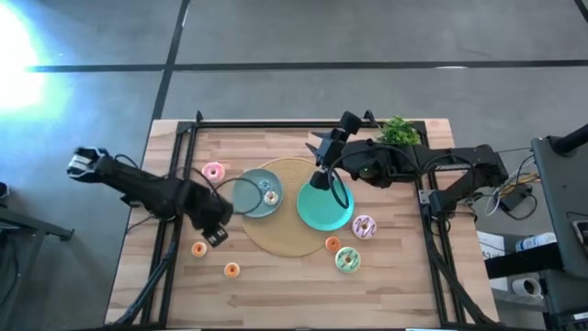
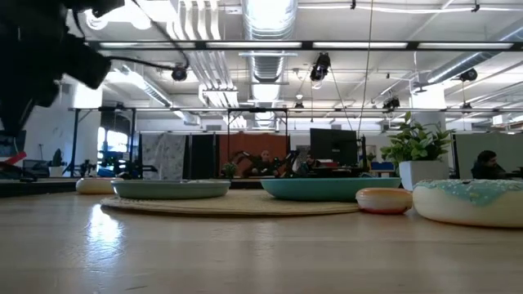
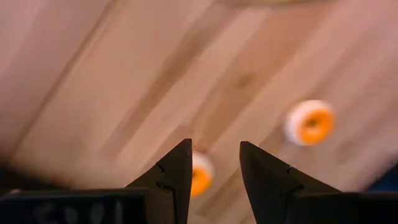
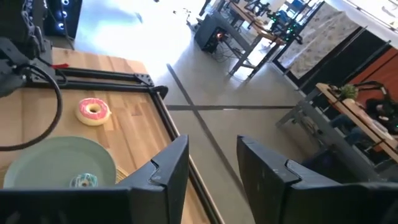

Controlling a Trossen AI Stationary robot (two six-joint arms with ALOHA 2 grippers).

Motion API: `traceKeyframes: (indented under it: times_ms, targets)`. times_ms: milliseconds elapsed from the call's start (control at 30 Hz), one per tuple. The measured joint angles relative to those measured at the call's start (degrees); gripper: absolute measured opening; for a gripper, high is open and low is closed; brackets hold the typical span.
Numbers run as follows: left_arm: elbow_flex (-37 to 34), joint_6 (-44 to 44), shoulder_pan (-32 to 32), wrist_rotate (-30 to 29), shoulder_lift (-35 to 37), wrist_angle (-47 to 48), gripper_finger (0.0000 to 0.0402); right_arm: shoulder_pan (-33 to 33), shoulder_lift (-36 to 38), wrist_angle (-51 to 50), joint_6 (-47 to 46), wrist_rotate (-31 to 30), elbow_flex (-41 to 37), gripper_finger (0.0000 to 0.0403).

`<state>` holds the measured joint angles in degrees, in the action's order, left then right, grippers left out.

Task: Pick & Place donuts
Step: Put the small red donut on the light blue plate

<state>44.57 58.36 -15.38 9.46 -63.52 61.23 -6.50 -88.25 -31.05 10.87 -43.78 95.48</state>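
Note:
The orange donut needs to be grabbed next by the side of its ring (image 1: 199, 249) with my left gripper, and then it goes onto the grey-blue plate.
Several small donuts lie on the wooden table. Two orange ones sit near the left front (image 1: 198, 248) (image 1: 231, 269). A pink one (image 1: 213, 171) lies farther back, and two lie on the grey-blue plate (image 1: 270, 196). Lilac (image 1: 364, 226), orange (image 1: 333, 244) and green (image 1: 347, 260) ones lie right of the mat. My left gripper (image 1: 218, 234) hangs open above the table, and in its wrist view an orange donut (image 3: 200, 175) shows below and between its fingertips (image 3: 214, 146). My right gripper (image 1: 322, 179) is open above the teal plate (image 1: 323, 213), holding nothing (image 4: 213, 142).
The grey-blue plate (image 1: 250, 195) and the teal plate rest on a round woven mat (image 1: 280, 241) mid-table. A small green plant (image 1: 397, 131) stands at the far right corner. A black frame (image 1: 276, 123) runs along the table's far and side edges. Bare wood lies along the near edge.

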Motion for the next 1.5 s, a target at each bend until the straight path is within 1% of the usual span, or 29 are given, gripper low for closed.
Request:
traceKeyframes:
  times_ms: [100,300,400,600,933,1233,1367,1500]
  targets:
    - [-0.1,8.4,-3.7,-0.1,-2.0,2.3,0.0108,0.0,0.0,0.1,0.0,0.3,-0.3,0.0129]
    - [-1.9,21.9,-9.3,0.5,-4.6,0.1,0.0107,0.5,0.0,0.2,-0.3,0.3,-1.2,0.0132]
    - [-3.2,26.5,-11.3,1.9,-5.8,-2.5,0.0107,0.6,0.0,0.3,-0.7,0.3,-1.9,0.0128]
    - [-4.8,34.8,-15.3,1.9,-8.1,-7.2,0.0108,0.6,0.0,0.3,-0.9,0.4,-2.6,0.0126]
    - [-4.9,41.9,-18.5,2.0,-12.6,-9.7,0.0108,0.7,0.0,0.5,0.1,0.5,-2.6,0.0131]
    - [-6.4,44.3,-19.0,2.4,-17.2,-11.0,0.0105,0.9,0.0,0.4,2.5,0.5,-2.7,0.0123]
    - [-6.9,44.5,-19.0,3.1,-18.4,-13.1,0.0088,1.0,0.0,0.4,4.1,0.5,-2.7,0.0124]
    - [-6.8,44.8,-18.9,2.8,-18.6,-13.8,0.0047,1.4,0.0,0.4,4.4,1.9,-2.7,0.0121]
